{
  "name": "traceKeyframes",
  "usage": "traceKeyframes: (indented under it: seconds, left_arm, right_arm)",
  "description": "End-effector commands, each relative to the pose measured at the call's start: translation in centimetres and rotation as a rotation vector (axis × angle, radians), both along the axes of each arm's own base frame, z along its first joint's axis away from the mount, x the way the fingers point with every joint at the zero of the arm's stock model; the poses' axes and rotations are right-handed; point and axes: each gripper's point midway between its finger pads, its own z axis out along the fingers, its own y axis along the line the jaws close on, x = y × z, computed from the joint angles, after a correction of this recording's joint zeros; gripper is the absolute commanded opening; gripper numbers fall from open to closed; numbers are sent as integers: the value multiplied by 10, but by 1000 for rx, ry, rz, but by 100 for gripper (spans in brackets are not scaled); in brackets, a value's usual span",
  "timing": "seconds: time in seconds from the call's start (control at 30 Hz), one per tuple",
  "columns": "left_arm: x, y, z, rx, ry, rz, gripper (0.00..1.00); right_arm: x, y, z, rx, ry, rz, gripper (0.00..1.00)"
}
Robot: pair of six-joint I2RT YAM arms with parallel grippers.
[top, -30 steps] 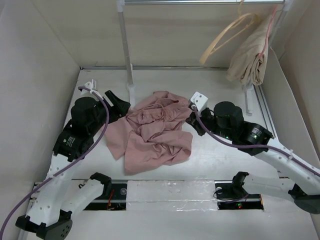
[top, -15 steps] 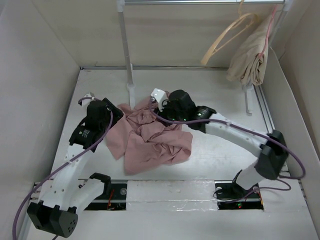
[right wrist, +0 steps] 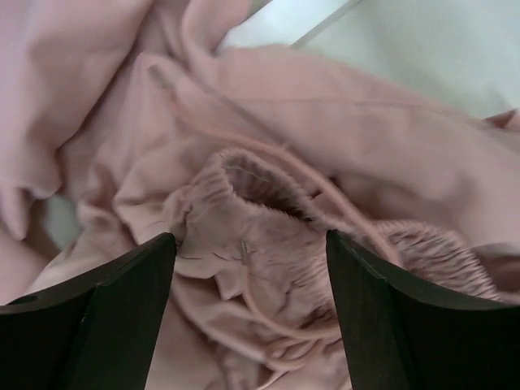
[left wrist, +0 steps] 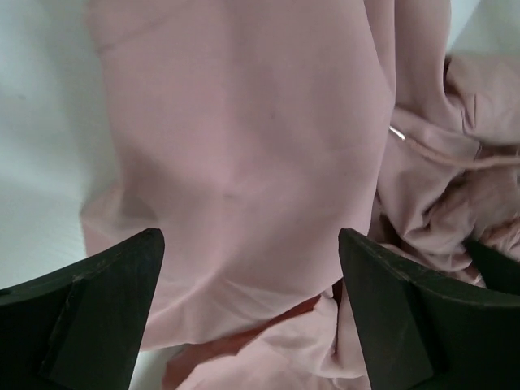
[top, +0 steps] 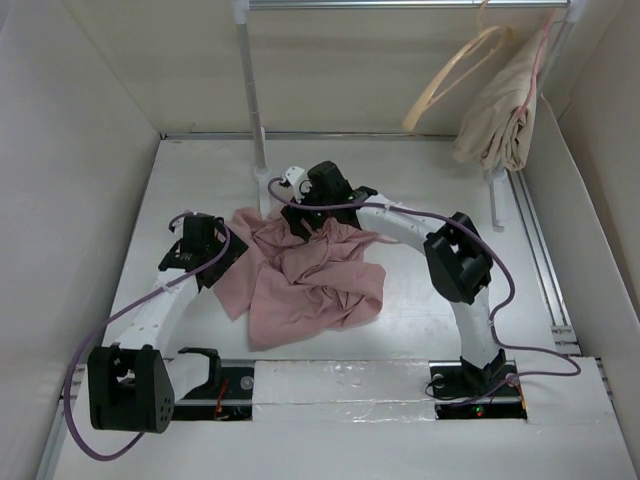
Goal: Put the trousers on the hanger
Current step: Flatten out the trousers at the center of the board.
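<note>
My right gripper takes hold of the trousers by the gathered waistband (right wrist: pixel 268 211) next, since the rest stays free to spread out for the hanger.
The dusty-pink trousers (top: pixel 310 275) lie crumpled in a heap mid-table. My left gripper (top: pixel 208 258) hovers over their left edge, open; in the left wrist view its fingers (left wrist: pixel 89 313) straddle a smooth fold of the trousers (left wrist: pixel 244 146) without pinching it. My right gripper (top: pixel 305 218) is over the heap's far edge, open. In the right wrist view its gripper (right wrist: pixel 252 284) stands just above the gathered waistband (right wrist: pixel 268 211) and drawstring (right wrist: pixel 276 317). The cream hanger (top: pixel 455 75) hangs tilted on the rail at the upper right, with nothing on it.
A beige folded garment (top: pixel 500 115) hangs on a pinkish hanger next to the cream one. The rack's white upright pole (top: pixel 252 90) stands just behind the trousers. Side walls close in the table on both sides.
Both arms have come down to the trousers; the right one swung left across the table to the heap's far edge. Both grippers have stayed open.
</note>
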Motion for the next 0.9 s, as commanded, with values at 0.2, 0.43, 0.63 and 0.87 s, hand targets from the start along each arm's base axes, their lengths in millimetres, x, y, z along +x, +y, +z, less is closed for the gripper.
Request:
traceKeyframes:
  seconds: [0.2, 0.43, 0.63, 0.87]
  left_arm:
    - [6, -19, -46, -34, 75, -149, 80]
    - [18, -15, -58, -9, 101, -135, 21]
    - [39, 1, -9, 63, -7, -73, 0]
    - [52, 39, 141, 194, -336, 108, 0]
  right_arm:
    - [0, 30, 18, 107, -13, 95, 67]
    - [-24, 24, 34, 128, -6, 143, 6]
    - [-71, -10, 154, 217, -213, 97, 0]
    - [-187, -103, 349, 420, -473, -7, 0]
